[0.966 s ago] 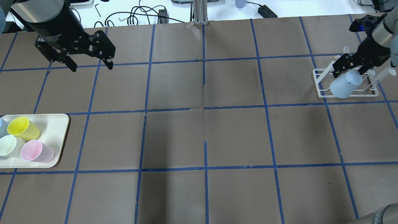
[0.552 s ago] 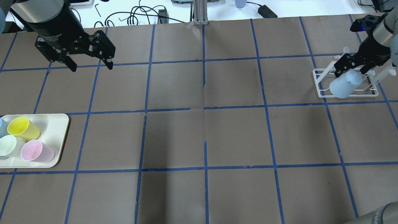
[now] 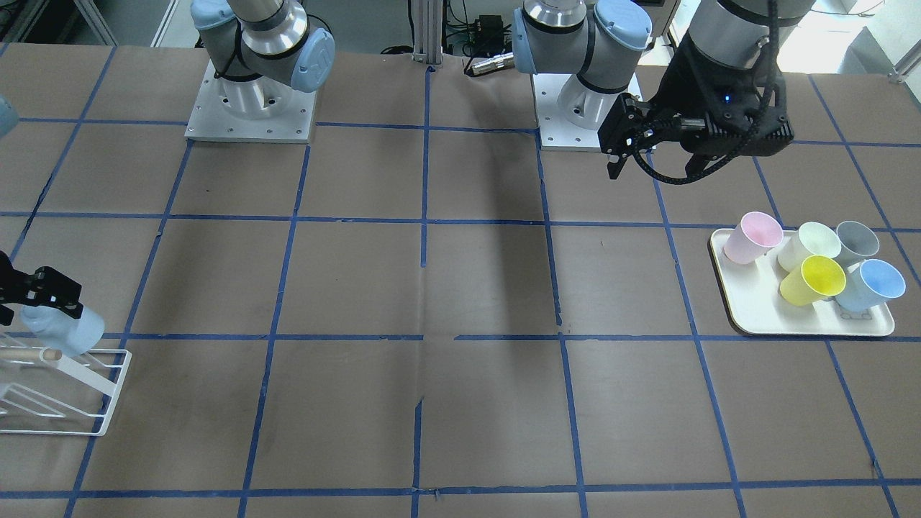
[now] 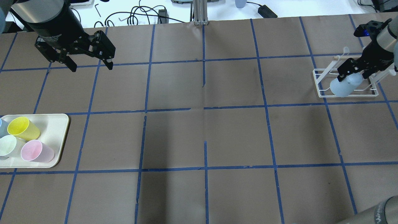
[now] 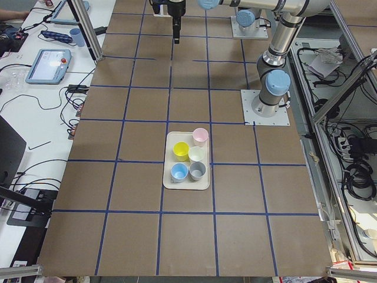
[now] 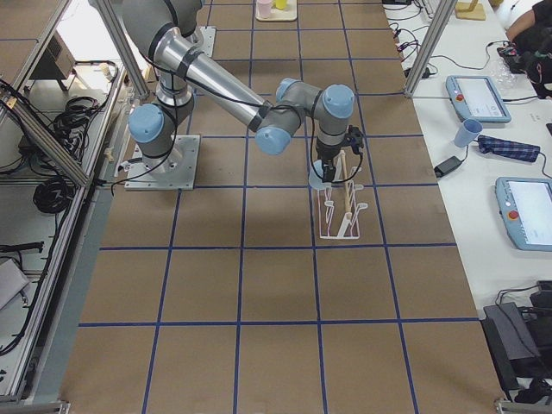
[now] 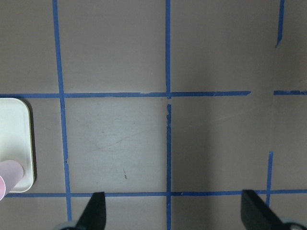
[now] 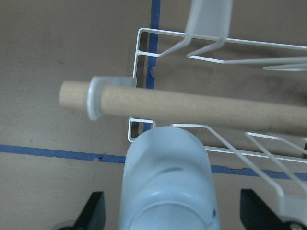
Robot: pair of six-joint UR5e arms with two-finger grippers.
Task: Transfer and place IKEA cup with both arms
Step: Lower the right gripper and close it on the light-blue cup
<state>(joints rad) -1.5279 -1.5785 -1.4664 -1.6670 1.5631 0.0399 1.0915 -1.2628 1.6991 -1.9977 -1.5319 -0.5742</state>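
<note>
The pale sky-blue cup should be grabbed by its base (image 3: 36, 319) (image 8: 170, 215) with my right gripper next, so the cup's rim stays free for my left gripper in the transfer.
The pale sky-blue IKEA cup (image 4: 342, 87) sits upside down and tilted on the white wire rack (image 4: 320, 88) at the table's right end. It also shows in the front view (image 3: 72, 332) and the right wrist view (image 8: 168, 177). My right gripper (image 4: 353, 74) is open, its fingers standing wide apart on either side of the cup's base without touching it. My left gripper (image 4: 90, 66) is open and empty, hovering over bare table at the far left. The twin blue cup (image 3: 872, 283) stands on the tray.
A cream tray (image 3: 755, 316) on my left holds pink (image 3: 752, 237), pale green (image 3: 811, 244), grey (image 3: 858, 241) and yellow (image 3: 817, 280) cups. A wooden dowel (image 8: 192, 105) crosses the rack above the cup. Cables and a tablet lie beyond the table's far edge.
My right gripper has moved slightly down and sideways at the cup, which stays on the rack. The left arm has not moved.
</note>
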